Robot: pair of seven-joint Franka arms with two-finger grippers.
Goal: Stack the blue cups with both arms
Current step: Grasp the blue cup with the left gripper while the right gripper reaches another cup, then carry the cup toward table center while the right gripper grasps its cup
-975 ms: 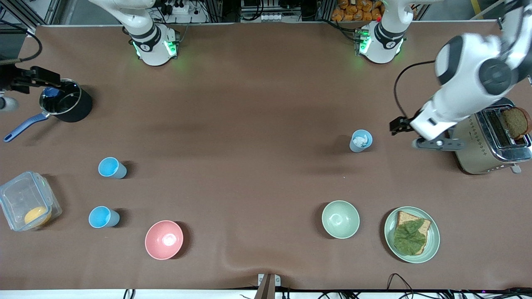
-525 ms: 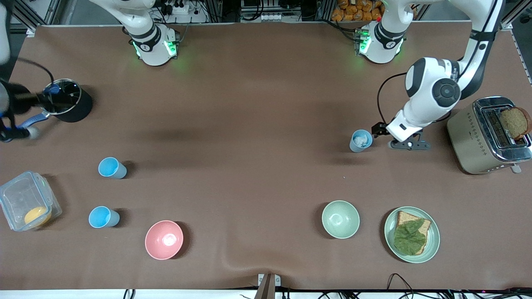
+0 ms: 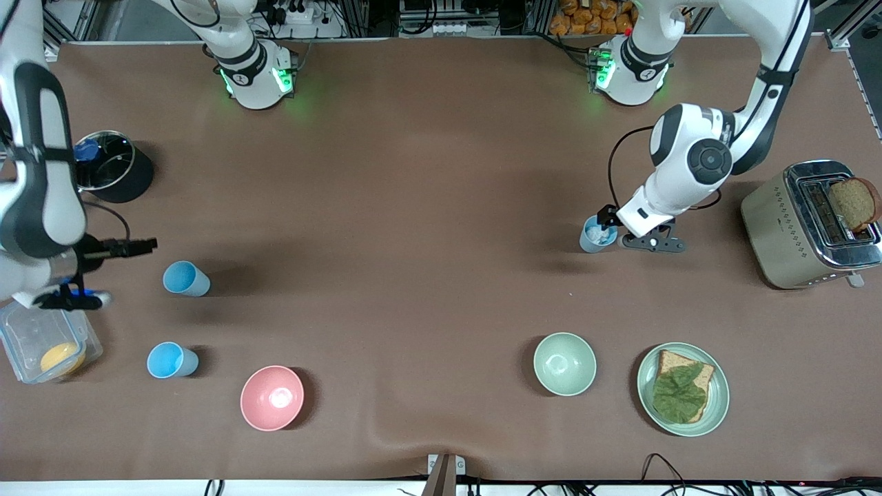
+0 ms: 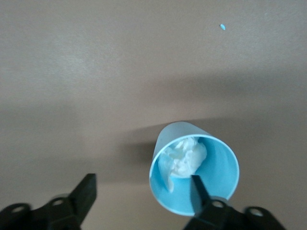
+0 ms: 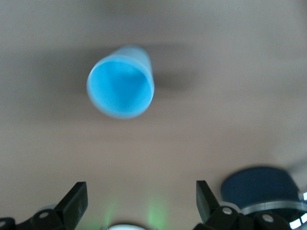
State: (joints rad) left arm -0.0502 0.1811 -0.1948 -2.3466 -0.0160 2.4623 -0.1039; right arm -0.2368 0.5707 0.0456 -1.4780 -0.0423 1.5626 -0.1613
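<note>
To stack the nearer empty blue cup with the cup holding crumpled white material (image 3: pixel 596 235), my right gripper next grabs it by its rim (image 3: pixel 165 282).
Three blue cups stand upright on the brown table. One (image 3: pixel 597 234) holds crumpled white material and stands toward the left arm's end; it also shows in the left wrist view (image 4: pixel 194 175). My left gripper (image 3: pixel 605 217) is open at this cup (image 4: pixel 143 191): one fingertip (image 4: pixel 199 189) is over the cup's mouth, the other is over bare table. Two empty cups (image 3: pixel 185 278) (image 3: pixel 170 360) stand toward the right arm's end. My right gripper (image 3: pixel 141 244) is open and empty (image 5: pixel 139 201), above the table beside the farther empty cup (image 5: pixel 121 82).
A black pot (image 3: pixel 114 169) with a blue handle and a clear container (image 3: pixel 41 341) sit at the right arm's end. A pink bowl (image 3: pixel 271 397), a pale green bowl (image 3: pixel 564 363) and a plate with bread and lettuce (image 3: pixel 682 389) lie near the front camera. A toaster (image 3: pixel 806 224) stands at the left arm's end.
My left gripper has moved from beside the toaster to the cup with the white material. My right gripper has moved from the pot toward the farther empty cup.
</note>
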